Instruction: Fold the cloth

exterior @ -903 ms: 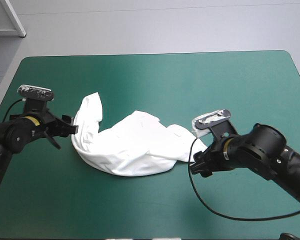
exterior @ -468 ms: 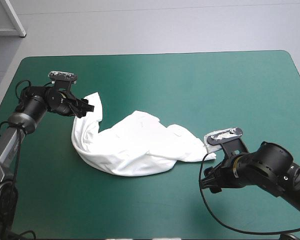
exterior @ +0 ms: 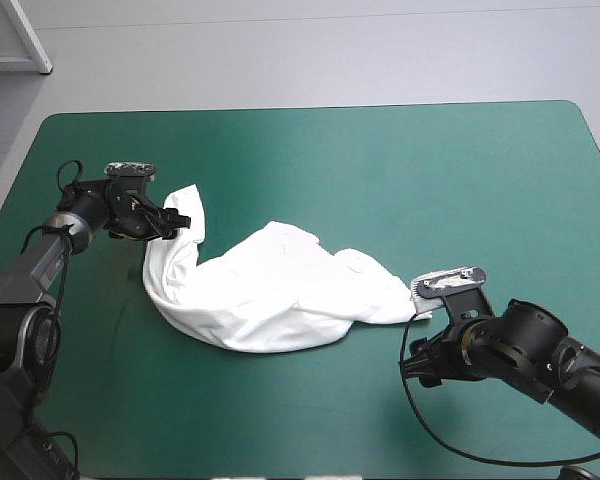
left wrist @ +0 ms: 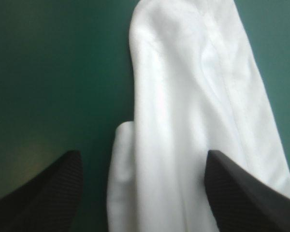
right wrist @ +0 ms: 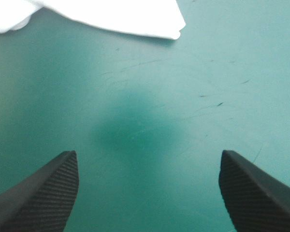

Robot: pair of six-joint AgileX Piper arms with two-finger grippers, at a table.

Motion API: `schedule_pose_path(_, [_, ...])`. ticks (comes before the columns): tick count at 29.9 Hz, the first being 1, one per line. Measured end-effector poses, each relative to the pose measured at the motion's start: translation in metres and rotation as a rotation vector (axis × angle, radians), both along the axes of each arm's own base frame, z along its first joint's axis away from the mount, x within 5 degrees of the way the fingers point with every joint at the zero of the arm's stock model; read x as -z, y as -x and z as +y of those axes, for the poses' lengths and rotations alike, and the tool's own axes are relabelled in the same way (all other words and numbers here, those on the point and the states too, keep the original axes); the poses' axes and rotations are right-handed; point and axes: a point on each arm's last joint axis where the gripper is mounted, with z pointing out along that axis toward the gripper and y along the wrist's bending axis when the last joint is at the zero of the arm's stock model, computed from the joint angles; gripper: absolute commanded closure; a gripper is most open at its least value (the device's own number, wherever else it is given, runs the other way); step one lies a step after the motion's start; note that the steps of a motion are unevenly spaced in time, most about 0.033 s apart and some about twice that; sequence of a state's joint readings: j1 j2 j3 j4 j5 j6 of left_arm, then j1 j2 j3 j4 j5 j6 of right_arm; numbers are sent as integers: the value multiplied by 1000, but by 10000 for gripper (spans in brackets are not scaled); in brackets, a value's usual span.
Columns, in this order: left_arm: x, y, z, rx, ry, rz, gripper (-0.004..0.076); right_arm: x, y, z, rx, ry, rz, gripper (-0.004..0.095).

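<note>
The right gripper grips the T-shirt (exterior: 270, 290) by the thin corner (exterior: 418, 314) that sticks out onto the cover next, since the T-shirt lies crumpled in a heap.
The white T-shirt (exterior: 270, 290) lies in a crumpled heap left of the table's middle, with a long strip (exterior: 180, 225) running toward the far left. My left gripper (exterior: 183, 217) is open at that strip's far end. In the left wrist view the T-shirt (left wrist: 193, 111) lies between and ahead of the left gripper (left wrist: 142, 193). My right gripper (exterior: 412, 362) is open just nearer than the shirt's right corner (exterior: 405, 305) and apart from it. In the right wrist view the right gripper (right wrist: 147, 188) spans bare cover, the T-shirt's corner (right wrist: 135, 17) ahead of it.
The teal-green cover (exterior: 460, 170) stretches from the shirt to the far and right edges. The table's left edge (exterior: 8, 200) runs close behind my left arm.
My left gripper swung from the shirt's left side up to the strip's far end. My right gripper drew back from the shirt's right corner toward the near edge.
</note>
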State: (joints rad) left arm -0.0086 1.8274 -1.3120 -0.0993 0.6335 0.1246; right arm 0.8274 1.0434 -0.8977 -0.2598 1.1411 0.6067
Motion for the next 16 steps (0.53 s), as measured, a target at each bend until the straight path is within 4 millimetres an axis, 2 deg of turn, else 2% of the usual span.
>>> schedule_pose_path(4, [14,-6,-2,9,20,28,388,-1,-8,-8,62,10,-31,172])
schedule_pose_path(9, [15,-9,-3,11,28,19,710,-3,-24,-22,123,-27,-63,172])
schedule_pose_path(13, [15,-9,-3,19,25,18,730,-1,-36,-27,121,-54,-75,175])
schedule_pose_path(16, [15,-9,-2,24,21,18,730,10,-47,-21,100,-46,-41,223])
